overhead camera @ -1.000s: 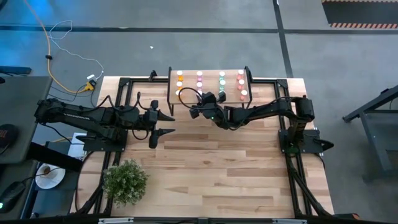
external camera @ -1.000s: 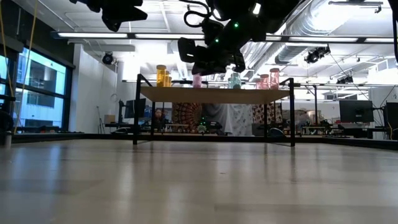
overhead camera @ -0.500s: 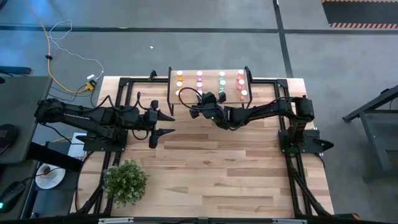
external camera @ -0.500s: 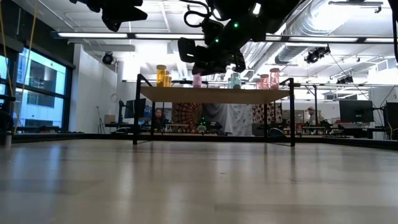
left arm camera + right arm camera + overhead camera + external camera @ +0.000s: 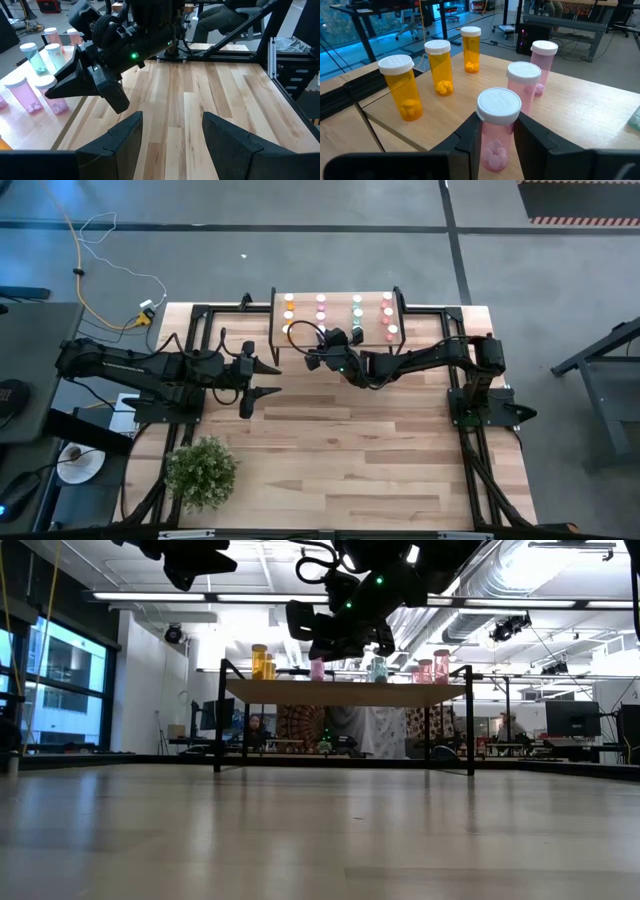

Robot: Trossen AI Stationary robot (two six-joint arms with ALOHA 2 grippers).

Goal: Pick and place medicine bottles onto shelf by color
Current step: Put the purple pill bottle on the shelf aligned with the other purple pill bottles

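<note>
The pink bottle's base (image 5: pixel 494 166) meets the shelf top (image 5: pixel 514 169) and the bottle would go on standing, so my right gripper opens next.
The shelf (image 5: pixel 338 320) stands at the table's far edge with medicine bottles in rows by color: orange (image 5: pixel 440 67), pink (image 5: pixel 543 62), teal (image 5: pixel 33 56), red (image 5: pixel 387 310). My right gripper (image 5: pixel 498 142) reaches over the shelf's near edge, shut on a pink bottle (image 5: pixel 497 125) at the near end of the pink row. That gripper also shows dark above the shelf in the low view (image 5: pixel 340 625). My left gripper (image 5: pixel 268 380) hangs open over the table's left part, nothing between its fingers (image 5: pixel 125 132). My right gripper pinches the pink bottle's body just below the white cap (image 5: pixel 496 137), one finger (image 5: pixel 470 137) on each side. The fingers come nearly level from the table's near side. The bottle stands upright. Its base shows between the fingers and appears to rest on the shelf.
A potted plant (image 5: pixel 200 470) sits at the table's near left. The black frame rails (image 5: pixel 470 450) run along the table's sides. Bare wooden tabletop (image 5: pixel 350 450) lies between the arms and the near edge. Desks and people show in the room beyond.
</note>
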